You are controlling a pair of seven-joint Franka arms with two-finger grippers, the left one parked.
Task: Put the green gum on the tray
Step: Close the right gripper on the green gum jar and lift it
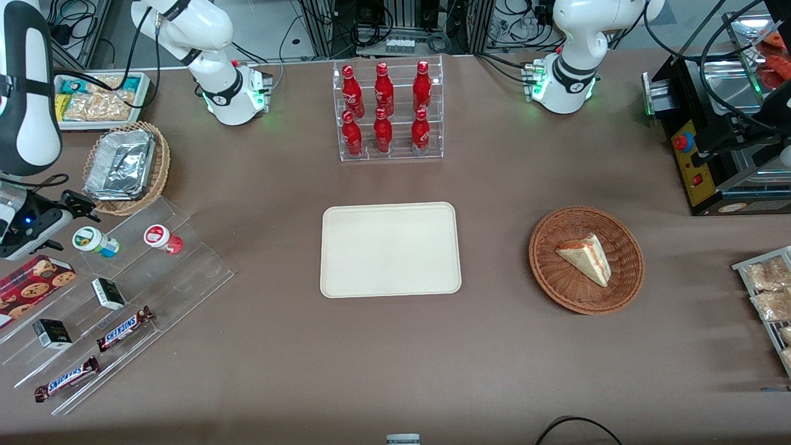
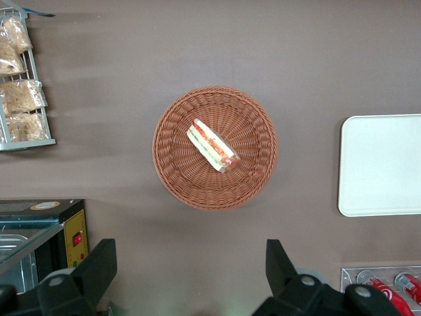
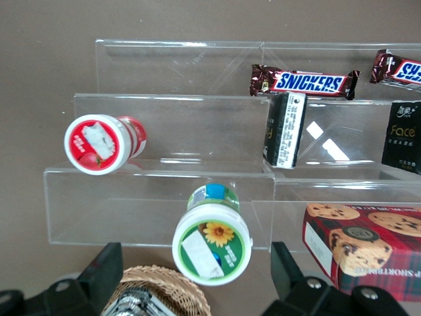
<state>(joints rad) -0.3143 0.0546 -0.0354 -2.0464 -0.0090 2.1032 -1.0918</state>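
My right gripper grabs the green gum by its white lid end (image 1: 83, 238) next, to place the green gum on the tray (image 1: 390, 251).
The green gum (image 1: 94, 241) (image 3: 212, 239), a small white bottle with a green-and-white lid, lies on its side on the top step of a clear acrylic stand (image 1: 154, 272). My right gripper (image 1: 52, 217) (image 3: 194, 280) hovers just above that end of the stand, open, its fingers wide on either side of the gum's lid and not touching it. The cream tray (image 1: 390, 249) (image 2: 381, 164) lies flat in the middle of the table with nothing on it.
A red-lidded bottle (image 1: 163, 238) (image 3: 105, 143) lies beside the gum. Snickers bars (image 1: 125, 328), small black boxes (image 1: 108, 293) and a cookie box (image 1: 34, 283) share the stand. A wicker basket with a foil tray (image 1: 121, 164) sits close by. A bottle rack (image 1: 388, 111) and a sandwich basket (image 1: 586, 259) stand farther off.
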